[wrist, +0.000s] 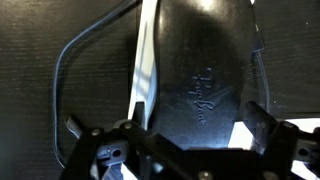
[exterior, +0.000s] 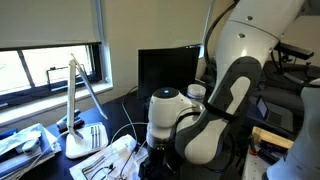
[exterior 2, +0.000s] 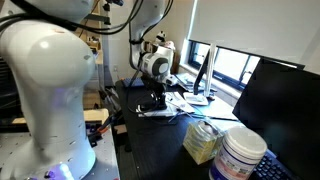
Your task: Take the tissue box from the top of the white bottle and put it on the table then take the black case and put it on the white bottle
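Note:
My gripper closes on the case next, as both fingers reach down either side of the logo end of the black case [wrist: 205, 70], close to the table.
In the wrist view the black case [wrist: 205, 70], embossed with a script logo, lies on the black table [wrist: 40, 90] between my gripper's [wrist: 198, 122] two fingers. The fingers stand on either side of it, and a little white shows in the gaps, so the gripper is open. In an exterior view the gripper [exterior 2: 155, 100] is low over the table [exterior 2: 150, 150]. The cream tissue box [exterior 2: 205, 140] stands on the table beside the white bottle [exterior 2: 243, 155], whose cap is bare. The robot arm hides the case in one exterior view.
White papers [exterior 2: 185, 103] lie around the gripper and show under the case [wrist: 146, 60]. A grey cable [wrist: 75, 55] loops beside it. A desk lamp [exterior: 80, 95] and papers [exterior: 105, 160] stand near the window. A black monitor [exterior 2: 285, 110] is behind the bottle.

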Robot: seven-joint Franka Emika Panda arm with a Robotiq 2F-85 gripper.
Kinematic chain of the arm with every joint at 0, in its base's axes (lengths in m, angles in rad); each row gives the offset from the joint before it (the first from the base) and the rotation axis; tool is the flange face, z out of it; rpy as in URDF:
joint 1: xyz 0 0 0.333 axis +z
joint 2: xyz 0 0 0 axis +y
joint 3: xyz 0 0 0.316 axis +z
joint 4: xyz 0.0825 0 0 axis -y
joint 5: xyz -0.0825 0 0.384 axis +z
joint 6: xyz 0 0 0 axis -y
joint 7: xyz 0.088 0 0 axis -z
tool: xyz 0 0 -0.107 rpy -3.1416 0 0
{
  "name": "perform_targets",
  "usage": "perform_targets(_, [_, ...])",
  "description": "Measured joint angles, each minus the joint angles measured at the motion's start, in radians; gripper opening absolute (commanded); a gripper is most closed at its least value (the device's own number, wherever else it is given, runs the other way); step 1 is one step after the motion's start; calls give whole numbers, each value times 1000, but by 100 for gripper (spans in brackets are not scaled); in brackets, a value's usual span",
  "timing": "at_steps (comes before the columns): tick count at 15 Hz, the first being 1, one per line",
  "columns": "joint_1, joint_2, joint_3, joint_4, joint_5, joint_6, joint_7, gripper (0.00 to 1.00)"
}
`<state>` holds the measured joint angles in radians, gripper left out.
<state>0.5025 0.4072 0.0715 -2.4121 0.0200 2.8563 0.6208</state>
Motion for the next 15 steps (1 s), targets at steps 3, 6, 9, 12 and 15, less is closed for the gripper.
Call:
perform_targets(3, [0, 0, 7, -1, 5, -20, 0, 73])
perform_targets(6, [-1, 1, 10, -1, 5, -36, 0, 53])
perform_targets(9, [-2, 1, 13, 0, 5, -38, 0, 52])
perform_targets(12, [-5, 0, 17, 0, 5, -38, 0, 52])
perform_targets(15, [-14, -8, 36, -1, 5, -39, -4, 52])
